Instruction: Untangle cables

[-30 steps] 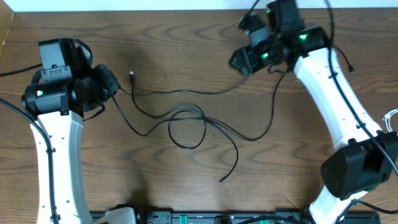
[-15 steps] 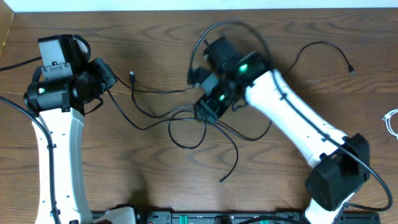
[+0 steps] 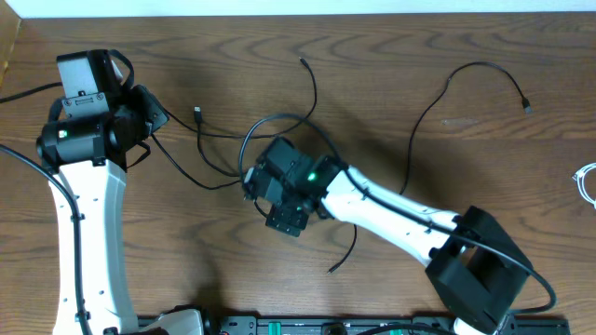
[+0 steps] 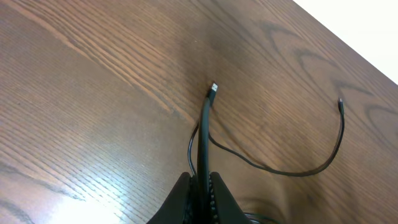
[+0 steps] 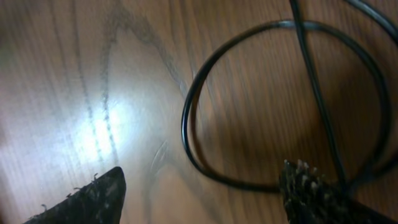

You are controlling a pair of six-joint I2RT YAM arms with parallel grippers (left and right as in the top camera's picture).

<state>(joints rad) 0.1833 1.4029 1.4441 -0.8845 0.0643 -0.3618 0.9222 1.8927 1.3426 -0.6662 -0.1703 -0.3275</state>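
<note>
Next, the right gripper grabs the black cable by its central loop to untangle it, leaving the cable's ends free to slip out.
The long thin black cable [image 3: 314,93] sprawls over the middle of the wooden table, with one plug [image 3: 199,113] near my left gripper and one strand running to the back right [image 3: 447,84]. My left gripper [image 3: 154,116] is shut on the black cable [image 4: 205,124], and a plug [image 4: 213,89] lies on the table ahead of the fingers. My right gripper [image 3: 270,200] hangs low over the cable's central loop [image 5: 193,118], open and empty [image 5: 202,199]. A bit of the white cable [image 3: 587,181] shows at the right edge.
A free end of the black cable [image 3: 331,270] lies toward the front, another end [image 3: 303,63] toward the back. The right arm [image 3: 400,219] stretches diagonally across the table. A pale wall edge runs along the back.
The right arm has swung from the back right down to the table's centre over the loop. The black cable has shifted, with an end now lying at the back centre. The left arm has barely moved.
</note>
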